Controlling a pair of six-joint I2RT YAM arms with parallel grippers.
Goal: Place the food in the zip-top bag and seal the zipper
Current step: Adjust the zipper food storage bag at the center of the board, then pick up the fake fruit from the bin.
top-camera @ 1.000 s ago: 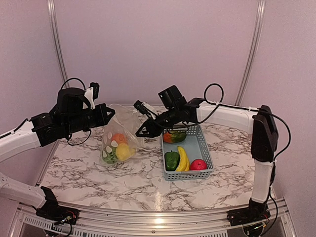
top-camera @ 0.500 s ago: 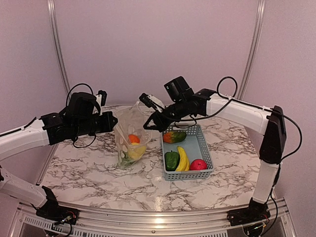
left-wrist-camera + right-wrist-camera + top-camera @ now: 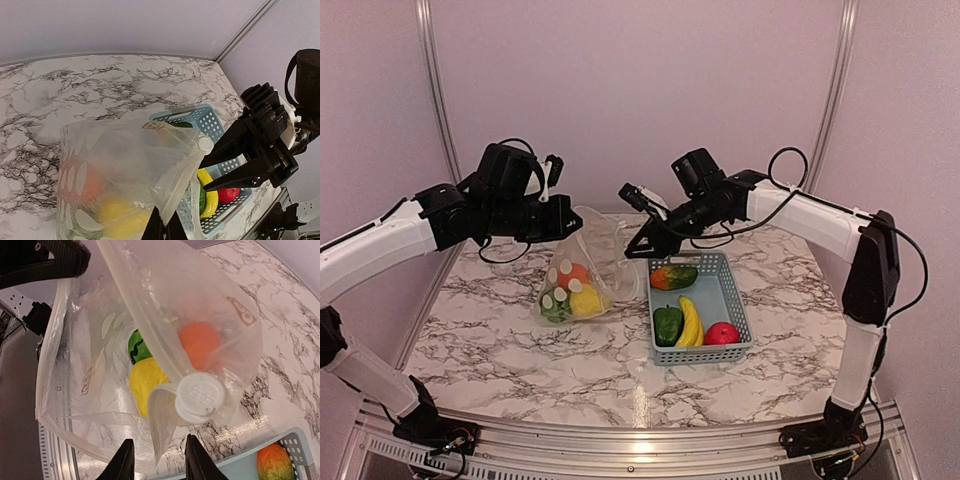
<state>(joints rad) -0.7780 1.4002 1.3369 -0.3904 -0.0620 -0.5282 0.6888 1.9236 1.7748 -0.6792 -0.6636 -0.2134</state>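
Note:
My right gripper should move away from the zip-top bag's loose film (image 3: 159, 439) by the white cap (image 3: 199, 397) and pick up the banana from the bin next, since the bag's opening is already spread for placing food.
The zip-top bag (image 3: 592, 262) hangs tilted over the marble, with an orange (image 3: 199, 342), a yellow piece (image 3: 146, 382) and a dark green piece (image 3: 137, 347) inside. My left gripper (image 3: 574, 228) (image 3: 164, 230) is shut on the bag's mouth edge. The zipper (image 3: 145, 325) runs down to a white round cap (image 3: 199, 397) at the bag's corner. My right gripper (image 3: 633, 251) (image 3: 159, 464) stands open just below that cap, a loose flap of film hanging between its fingers. A banana (image 3: 691, 322), green pepper (image 3: 667, 323), apple (image 3: 722, 333) and an orange-green piece (image 3: 672, 276) lie in the basket.
The light-blue slotted basket (image 3: 735, 300) sits right of the bag, under my right arm. A wall with metal rails rises behind the table. The table's front edge runs along the bottom of the top view.
My left arm has risen and swung right with the bag's edge. The bag swung up, then settled tilted with its food low on the left. My right gripper shifted right.

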